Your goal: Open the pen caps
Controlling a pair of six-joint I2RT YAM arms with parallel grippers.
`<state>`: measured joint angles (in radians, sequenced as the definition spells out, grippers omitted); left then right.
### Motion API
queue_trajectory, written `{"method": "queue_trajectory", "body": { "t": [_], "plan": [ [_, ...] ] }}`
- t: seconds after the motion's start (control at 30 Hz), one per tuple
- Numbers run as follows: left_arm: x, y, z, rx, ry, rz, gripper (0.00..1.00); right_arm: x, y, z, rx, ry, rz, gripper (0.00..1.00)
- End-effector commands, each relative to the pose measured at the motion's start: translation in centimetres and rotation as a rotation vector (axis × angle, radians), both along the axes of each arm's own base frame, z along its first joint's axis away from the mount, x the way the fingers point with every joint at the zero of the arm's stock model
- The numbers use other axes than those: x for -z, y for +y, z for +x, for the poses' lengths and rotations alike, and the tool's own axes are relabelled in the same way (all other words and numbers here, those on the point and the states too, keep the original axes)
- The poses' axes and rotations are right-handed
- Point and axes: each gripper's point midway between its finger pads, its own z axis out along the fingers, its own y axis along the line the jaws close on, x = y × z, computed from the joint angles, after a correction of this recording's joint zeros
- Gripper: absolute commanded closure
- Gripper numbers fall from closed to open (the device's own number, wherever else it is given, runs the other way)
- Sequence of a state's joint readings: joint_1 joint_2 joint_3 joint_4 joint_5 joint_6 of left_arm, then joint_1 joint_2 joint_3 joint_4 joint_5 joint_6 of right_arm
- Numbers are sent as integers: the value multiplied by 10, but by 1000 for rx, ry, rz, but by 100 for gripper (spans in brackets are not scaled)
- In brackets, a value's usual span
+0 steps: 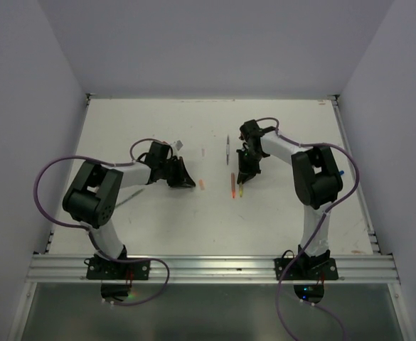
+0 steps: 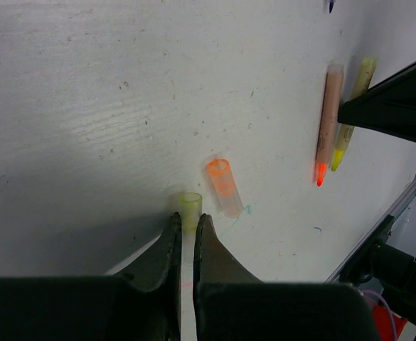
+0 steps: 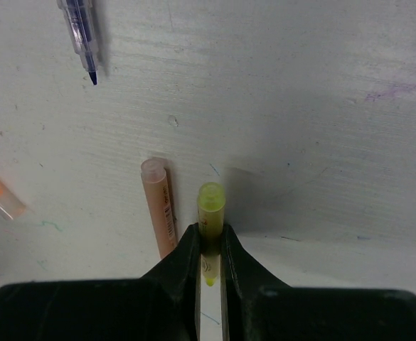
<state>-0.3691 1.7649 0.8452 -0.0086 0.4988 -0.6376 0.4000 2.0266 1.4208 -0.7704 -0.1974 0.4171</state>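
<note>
My right gripper should open: the uncapped yellow highlighter (image 3: 210,206) is low along the table beside the orange pen and would stay there.
My left gripper (image 2: 187,219) is shut on a small yellow-green pen cap (image 2: 189,207), open end pointing away, low over the table. An orange pen cap (image 2: 224,187) lies loose just right of it; it also shows in the top view (image 1: 201,185). My right gripper (image 3: 209,231) is shut on the uncapped yellow highlighter (image 3: 210,206), whose tip shows between the jaws. An uncapped orange pen (image 3: 159,206) lies beside it on the left. In the top view the left gripper (image 1: 186,177) and the right gripper (image 1: 244,174) are apart, with the pens (image 1: 233,186) between them.
A thin blue-tipped pen (image 3: 80,35) lies farther out, seen in the top view (image 1: 227,150) near the table's middle. A small white piece (image 1: 179,145) lies behind the left gripper. White walls enclose the table (image 1: 286,213) on three sides; a metal rail (image 1: 215,266) runs along the near edge.
</note>
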Motion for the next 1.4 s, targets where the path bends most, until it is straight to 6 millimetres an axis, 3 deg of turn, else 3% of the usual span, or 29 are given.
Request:
{"method": "queue_trajectory", "body": {
  "t": [0.0, 0.23, 0.3, 0.47, 0.57, 0.63, 0.73, 0.93, 1.03, 1.1, 1.13, 1.17, 1.37],
  "plan": [
    [5, -6, 5, -6, -11, -18, 100, 2, 5, 7, -12, -25, 16, 100],
    [12, -3, 1, -12, 8, -7, 90, 6, 4, 6, -5, -15, 13, 83],
    [14, -1, 0, -16, 11, 3, 87, 7, 5, 4, -6, -10, 17, 71],
    [18, 1, -3, -20, 18, 11, 87, 6, 6, 5, -1, -11, 26, 57],
    [19, 2, -3, -22, 21, 13, 80, 3, 7, 6, 1, -19, 26, 52],
    [20, 1, -4, -21, 19, 13, 69, 1, 6, 7, 0, -28, 26, 51],
    [19, 2, -5, -23, 15, 11, 66, -5, 7, 9, -1, -44, 28, 50],
    [16, 3, -5, -19, 0, 12, 55, -37, 0, 28, 20, -115, 19, 49],
    [13, 4, -6, -15, -8, 17, 52, -62, -15, 42, 43, -162, -19, 46],
    [8, 4, -4, -11, -27, 16, 48, -79, -36, 56, 97, -198, -42, 44],
    [6, 4, -3, -13, -33, 21, 47, -83, -47, 61, 126, -211, -64, 11],
    [5, 6, -4, -14, -32, 28, 46, -91, -68, 72, 180, -235, -88, 1],
    [-13, 14, -4, -5, -96, 66, 40, -98, -179, 102, 368, -305, -392, 2]
  ]
}}
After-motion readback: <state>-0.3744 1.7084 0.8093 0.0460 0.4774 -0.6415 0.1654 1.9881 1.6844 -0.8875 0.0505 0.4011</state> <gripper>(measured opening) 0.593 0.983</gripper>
